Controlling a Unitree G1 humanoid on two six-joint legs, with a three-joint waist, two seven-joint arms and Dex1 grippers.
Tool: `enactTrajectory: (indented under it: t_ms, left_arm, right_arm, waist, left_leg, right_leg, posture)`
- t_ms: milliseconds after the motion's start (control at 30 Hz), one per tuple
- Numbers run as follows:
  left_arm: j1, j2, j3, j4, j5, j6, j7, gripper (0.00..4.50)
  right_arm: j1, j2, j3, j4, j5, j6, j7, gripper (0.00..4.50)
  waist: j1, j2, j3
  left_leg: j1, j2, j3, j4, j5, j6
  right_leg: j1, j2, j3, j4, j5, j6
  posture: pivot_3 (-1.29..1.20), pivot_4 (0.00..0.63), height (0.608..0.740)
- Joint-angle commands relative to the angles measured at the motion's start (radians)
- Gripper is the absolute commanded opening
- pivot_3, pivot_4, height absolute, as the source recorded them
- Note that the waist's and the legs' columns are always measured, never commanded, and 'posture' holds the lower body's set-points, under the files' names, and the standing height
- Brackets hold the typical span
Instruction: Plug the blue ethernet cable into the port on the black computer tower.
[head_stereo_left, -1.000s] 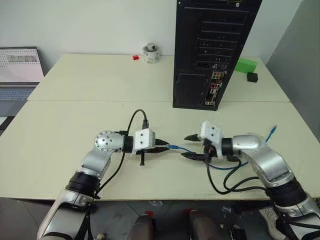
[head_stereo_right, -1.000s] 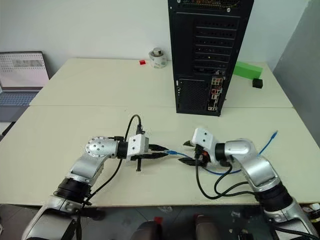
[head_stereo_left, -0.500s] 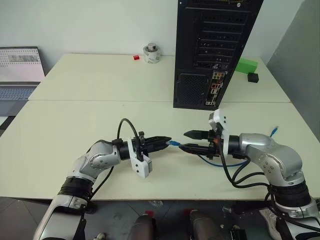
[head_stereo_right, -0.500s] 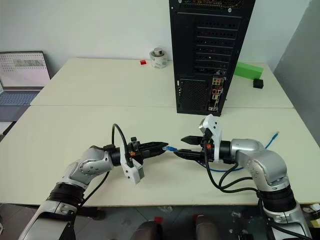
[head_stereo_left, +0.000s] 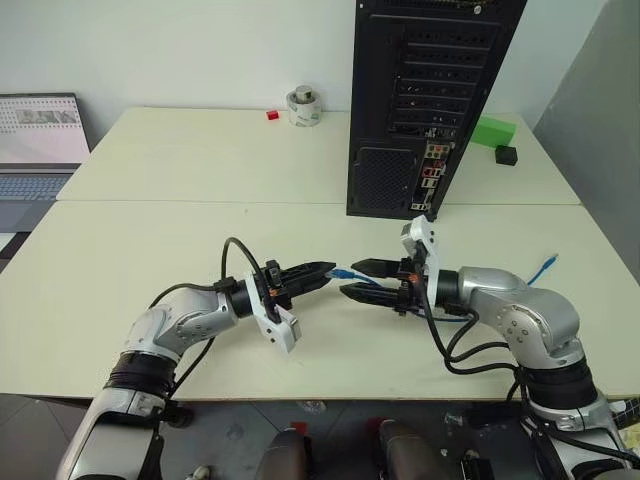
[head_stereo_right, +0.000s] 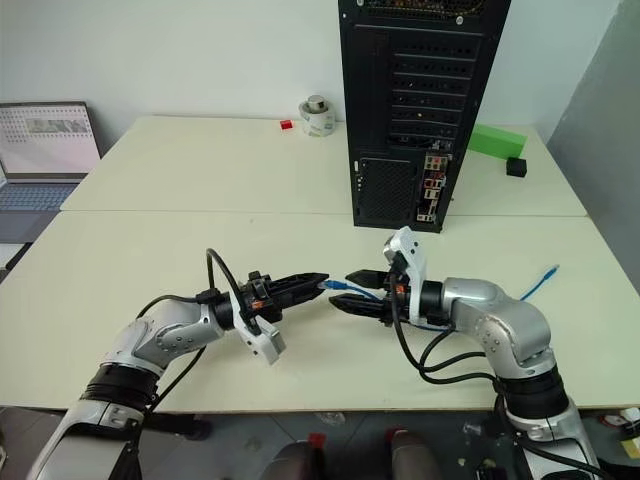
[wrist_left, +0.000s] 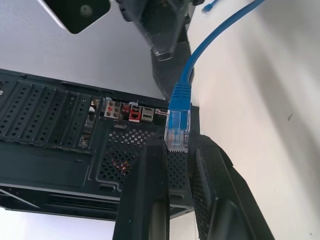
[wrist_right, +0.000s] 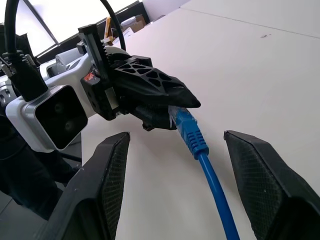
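The robot's right gripper will next grab the blue ethernet cable by the ribbed boot (head_stereo_left: 355, 276) behind the plug, because the left gripper's fingers cover the plug's clear tip.
The blue ethernet cable (head_stereo_left: 343, 272) is held by its plug (wrist_left: 178, 125) at the tips of my left gripper (head_stereo_left: 325, 270), which is shut on it and points right, just above the table. My right gripper (head_stereo_left: 358, 280) faces it from the right, open, with one finger (wrist_right: 100, 190) on each side of the cable (wrist_right: 210, 180) just behind the plug, not touching it. The cable runs under my right arm to its free end (head_stereo_left: 545, 265). The black computer tower (head_stereo_left: 430, 100) stands behind, its strip of coloured ports (head_stereo_left: 432, 178) facing me.
The cream table (head_stereo_left: 150, 230) has a laptop (head_stereo_left: 40, 140) just beyond its left edge and carries a tape roll (head_stereo_left: 302, 105) with a small red block (head_stereo_left: 271, 115) at the back. Right of the tower sit a green box (head_stereo_left: 490, 130) and a black cube (head_stereo_left: 505, 154).
My left wrist has rolled over, swinging its white camera block from top to the side nearest me, still gripping the plug. My right gripper has rolled and moved left, its open fingers now straddling the cable.
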Motion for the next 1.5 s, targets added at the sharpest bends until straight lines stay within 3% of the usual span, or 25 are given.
enactTrajectory:
  t_ms: [33,400,767,933,1000,1133,1267,1433,1500]
  left_arm:
    - [-0.022,0.014,-0.011,-0.025,0.009,0.004,0.046,0.26]
    - [-0.017,0.025,-0.038,-0.048,0.02,0.028,0.09,0.25]
    - [-0.02,0.025,-0.055,-0.059,0.026,0.053,0.108,0.25]
    - [-0.022,0.034,-0.076,-0.033,-0.04,0.045,0.088,0.25]
    - [-0.025,0.036,-0.085,-0.025,-0.076,0.053,0.069,0.96]
    - [-0.025,0.041,-0.118,0.008,-0.205,0.097,-0.019,1.78]
    - [0.003,0.039,-0.154,0.019,-0.418,0.204,-0.174,2.59]
    - [0.049,0.011,-0.139,-0.078,-0.675,0.483,-0.361,3.78]
    - [0.052,-0.015,-0.126,-0.148,-0.786,0.649,-0.417,3.82]
  right_arm:
    - [-0.025,0.024,-0.002,0.005,0.007,-0.02,-0.021,2.5]
    - [-0.029,0.031,0.002,0.027,0.006,-0.031,-0.034,0.06]
    - [-0.051,0.027,-0.006,0.059,0.014,-0.023,-0.03,0.01]
    - [-0.062,0.013,-0.009,0.072,0.021,-0.013,-0.016,0.01]
    - [-0.064,0.006,-0.011,0.075,0.021,-0.012,-0.011,0.0]
    - [-0.067,-0.013,-0.019,0.072,0.021,-0.01,-0.01,0.0]
    - [-0.065,-0.033,-0.055,0.065,0.016,-0.022,-0.035,0.0]
    - [-0.061,-0.039,-0.11,0.055,-0.057,-0.09,-0.15,0.0]
    - [-0.068,-0.026,-0.122,0.059,-0.114,-0.131,-0.228,0.0]
  waist:
    - [0.0,0.0,0.0]
    - [-0.001,0.0,0.0]
    - [-0.001,0.0,0.0]
    - [0.0,0.0,0.0]
    - [0.0,0.0,0.0]
    - [0.0,0.0,0.0]
    - [-0.001,0.0,0.0]
    - [-0.002,0.0,0.0]
    - [-0.002,0.0,0.0]
  left_leg:
    - [0.0,0.0,0.0,0.0,0.0,0.0]
    - [0.0,0.0,0.0,0.0,0.0,0.0]
    - [0.0,0.0,0.0,0.0,0.0,0.0]
    - [0.0,0.0,0.0,0.0,0.0,0.0]
    - [0.0,0.0,0.0,0.0,0.0,0.0]
    - [0.0,0.0,0.0,0.0,0.0,0.0]
    - [0.0,0.0,0.0,0.0,0.0,0.0]
    - [0.0,0.0,0.0,0.0,0.0,0.0]
    - [0.0,0.0,-0.001,0.0,0.0,0.0]
  right_leg:
    - [0.0,0.0,0.0,0.0,0.0,0.0]
    - [0.0,0.0,0.0,0.0,0.0,0.0]
    - [0.0,0.0,0.0,0.0,0.0,0.0]
    - [0.0,0.0,0.0,0.0,0.0,0.0]
    - [0.0,0.0,0.0,0.0,0.0,0.0]
    - [0.0,0.0,0.0,0.0,0.0,0.0]
    - [0.0,0.0,-0.001,0.0,0.0,0.0]
    - [0.0,0.0,0.0,0.0,0.0,0.0]
    - [0.0,0.0,-0.001,0.0,0.0,0.0]
  posture:
    - [0.0,0.15,0.74]
    - [0.0,0.15,0.74]
    - [0.0,0.15,0.74]
    - [0.0,0.15,0.74]
    - [0.0,0.15,0.74]
    - [0.0,0.15,0.74]
    - [0.0,0.15,0.74]
    - [0.0,0.15,0.74]
    - [0.0,0.15,0.74]
